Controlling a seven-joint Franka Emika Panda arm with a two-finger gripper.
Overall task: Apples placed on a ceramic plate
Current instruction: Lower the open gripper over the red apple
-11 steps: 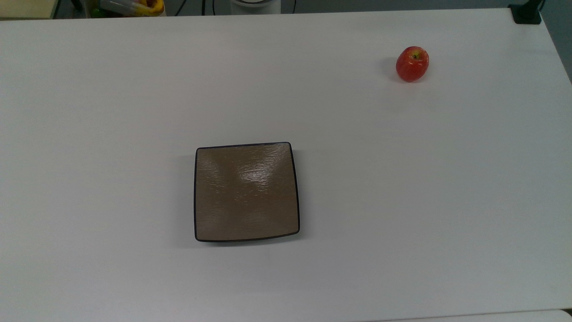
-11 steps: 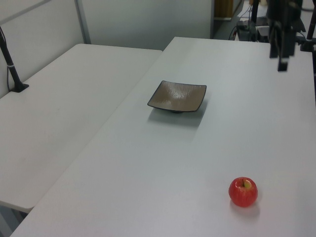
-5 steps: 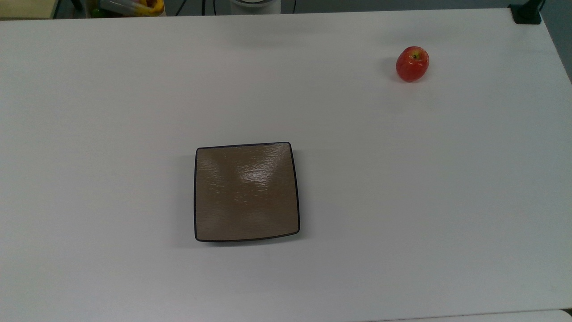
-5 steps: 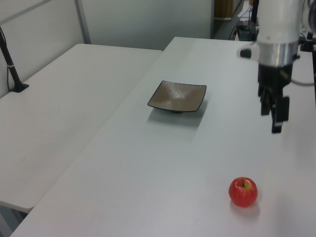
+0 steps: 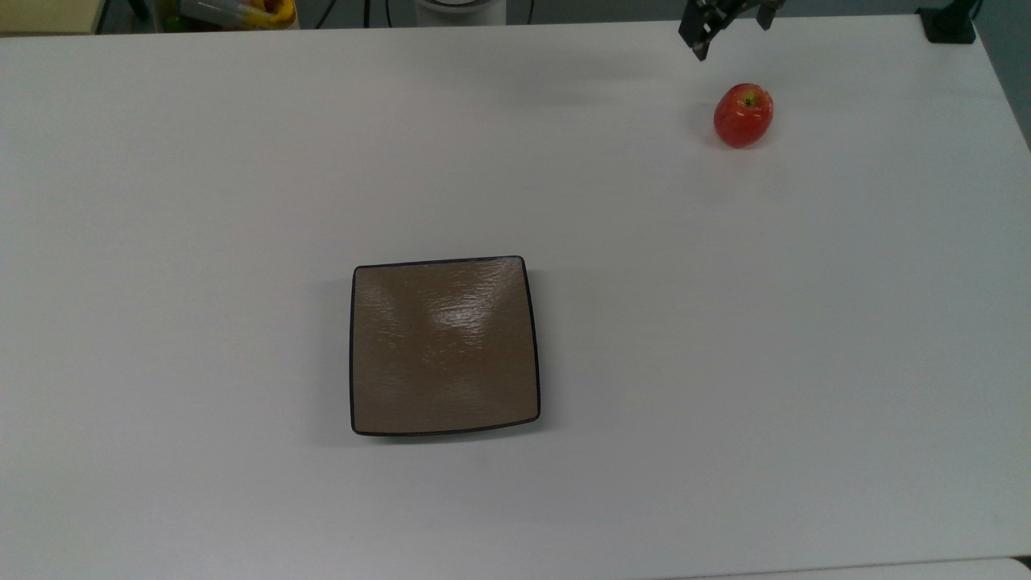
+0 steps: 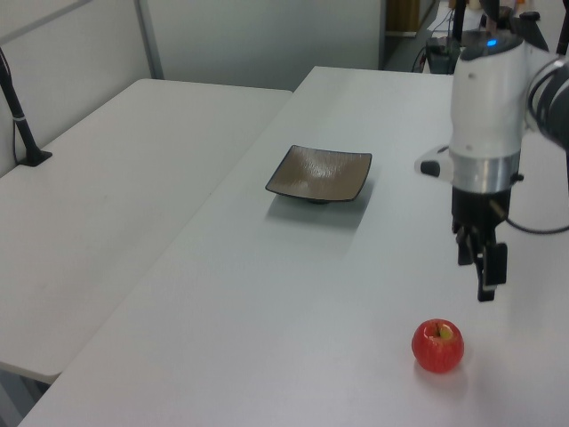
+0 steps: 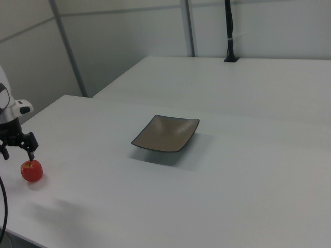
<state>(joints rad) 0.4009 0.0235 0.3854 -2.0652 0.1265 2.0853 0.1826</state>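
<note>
Next, my gripper takes hold of the red apple by its round body [image 6: 436,350] to put the apple on the ceramic plate.
The small red apple [image 5: 743,115] [image 6: 437,346] [image 7: 31,171] sits alone on the white table, near the top view's upper right. The square brown plate [image 5: 445,346] [image 6: 320,173] [image 7: 166,133] lies empty around the table's middle, far from the apple. My gripper [image 5: 729,28] [image 6: 477,276] [image 7: 18,154] hangs open in the air just above and beside the apple, not touching it. Nothing is between its dark fingers [image 7: 32,154].
A second white table [image 6: 107,178] adjoins this one, with a black post [image 6: 22,124] [image 7: 229,36] standing on it. A black clamp [image 5: 950,24] sits at the top view's upper right corner. Colourful clutter [image 5: 233,12] lies beyond the top view's upper left edge.
The arm has swept in and come down towards the apple, and the gripper has entered the top view. Apple and plate have not moved.
</note>
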